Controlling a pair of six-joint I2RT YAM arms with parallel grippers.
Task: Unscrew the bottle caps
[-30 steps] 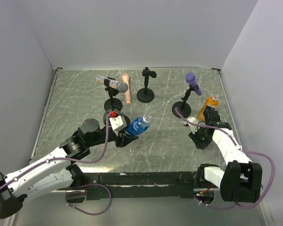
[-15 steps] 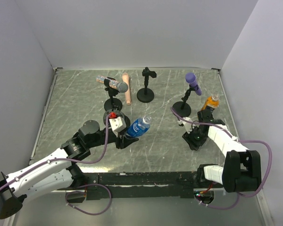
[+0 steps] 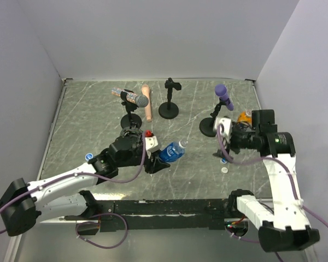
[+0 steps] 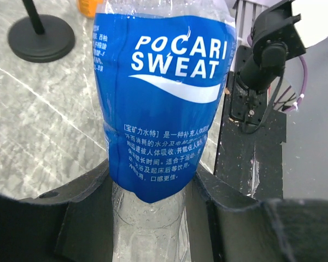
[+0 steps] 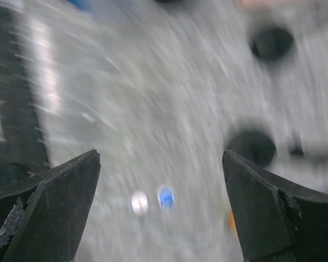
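Note:
My right gripper needs to grab the blue-labelled bottle by its free neck end (image 3: 182, 144) next. The bottle's base then stays free to set the bottle upright.
My left gripper (image 3: 160, 159) is shut on a blue-labelled clear bottle (image 3: 171, 153), whose neck points right, toward the right arm. In the left wrist view the bottle (image 4: 164, 98) fills the frame between the two black fingers (image 4: 82, 218). My right gripper (image 3: 225, 143) hangs open and empty above the table. Below it lie two loose bottle caps, a blue cap (image 3: 223, 160) and a whitish cap (image 3: 224, 170). The blurred right wrist view shows the same blue cap (image 5: 165, 197) and whitish cap (image 5: 139, 202) on the table. An orange bottle (image 3: 244, 116) shows partly behind the right arm. Another blue cap (image 3: 89, 157) lies at the left.
Three black microphone stands are at the back: one with a grey-headed microphone (image 3: 132, 99), one bare (image 3: 169, 109), one with a purple microphone (image 3: 223, 96). A pinkish stick (image 3: 147, 106) lies by the left stand. The black base rail (image 3: 164, 207) runs along the near edge.
My right gripper opened wide and rose away from the orange bottle, swinging above the two loose caps. My left arm carried the blue-labelled bottle a little to the right.

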